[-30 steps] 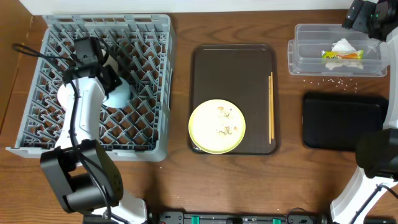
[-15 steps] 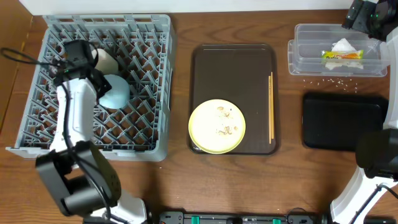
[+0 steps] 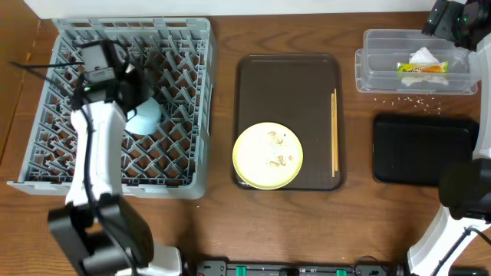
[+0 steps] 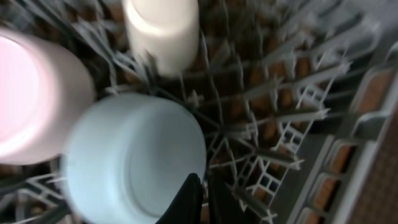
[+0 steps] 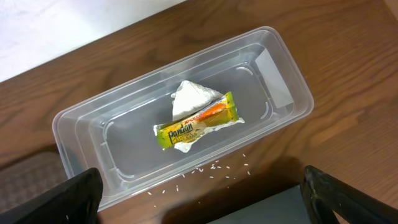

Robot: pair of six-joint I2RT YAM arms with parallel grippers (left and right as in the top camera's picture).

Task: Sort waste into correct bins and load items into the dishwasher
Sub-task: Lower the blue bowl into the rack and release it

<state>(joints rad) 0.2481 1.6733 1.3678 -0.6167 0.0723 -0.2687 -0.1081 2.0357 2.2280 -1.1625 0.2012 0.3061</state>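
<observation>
My left gripper would go up alone if I lifted it now. The light blue bowl [image 3: 143, 119] [image 4: 134, 155] would stay in the rack, because the fingers are shut with nothing between them.
The grey dishwasher rack [image 3: 173, 69] stands at the left. In the left wrist view it holds the white cup [image 4: 163, 34], the light blue bowl [image 4: 134, 155] upside down, and the pink bowl [image 4: 31, 99] at the left edge. My left gripper [image 4: 202, 199] is shut and empty above the rack, by the blue bowl; in the overhead view it [image 3: 132, 90] covers the cup. My right gripper [image 5: 199, 199] is open above the clear tub [image 5: 81, 124], which holds the napkin [image 5: 193, 99] and wrapper [image 5: 198, 121]. The yellow plate [image 3: 268, 156] and chopsticks [image 3: 334, 130] lie on the brown tray.
The brown tray [image 3: 288, 69] sits mid-table. The black tray [image 3: 422, 149] lies in front of the clear tub [image 3: 368, 69]. Rice-like crumbs [image 3: 406, 98] are scattered on the table between them, and brownish food scraps lie on the plate.
My left arm swung left, uncovering the cup in the rack, then back right over it. The right arm and the waste have not moved.
</observation>
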